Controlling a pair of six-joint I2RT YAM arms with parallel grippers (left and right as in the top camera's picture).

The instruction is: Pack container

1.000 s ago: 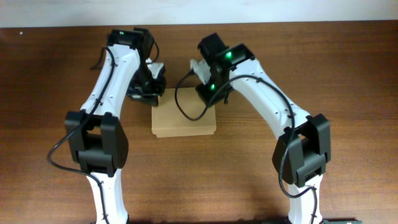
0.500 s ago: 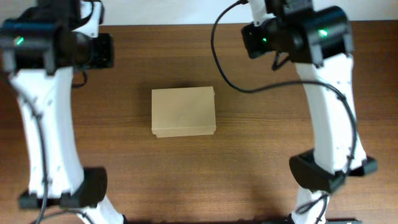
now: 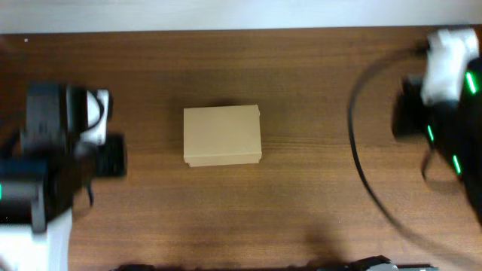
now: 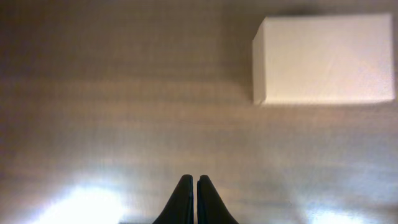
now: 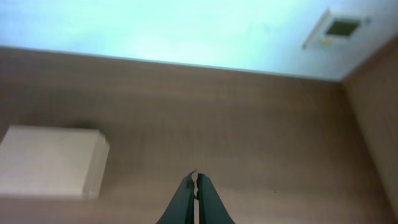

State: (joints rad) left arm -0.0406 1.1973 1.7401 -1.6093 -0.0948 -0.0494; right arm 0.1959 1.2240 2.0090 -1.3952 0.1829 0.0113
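Observation:
My left gripper's fingers are closed and empty, well short of the container (image 3: 222, 135) (image 4: 323, 59). The container would stay on the tabletop if I lifted my left gripper now.
The container (image 3: 222, 135), a plain tan cardboard box, sits in the middle of the table with its flap lid down. In the left wrist view the container (image 4: 323, 59) lies at the upper right, far from my left gripper (image 4: 196, 182), whose jaws are shut with nothing between them. The right wrist view has the container (image 5: 50, 160) at the lower left, and my right gripper (image 5: 195, 178) is shut and empty over bare wood. From overhead, the left arm (image 3: 64, 158) is blurred at the left edge and the right arm (image 3: 444, 98) at the right edge.
The brown wooden table (image 3: 301, 196) ends at a far edge (image 3: 241, 31) with a pale surface behind it. A small pale panel (image 5: 339, 28) shows beyond the table in the right wrist view. A black cable (image 3: 361, 165) loops from the right arm.
Both arms have drawn back from the box, the left one to the left side and the right one to the right side. The box has stayed put with its lid down.

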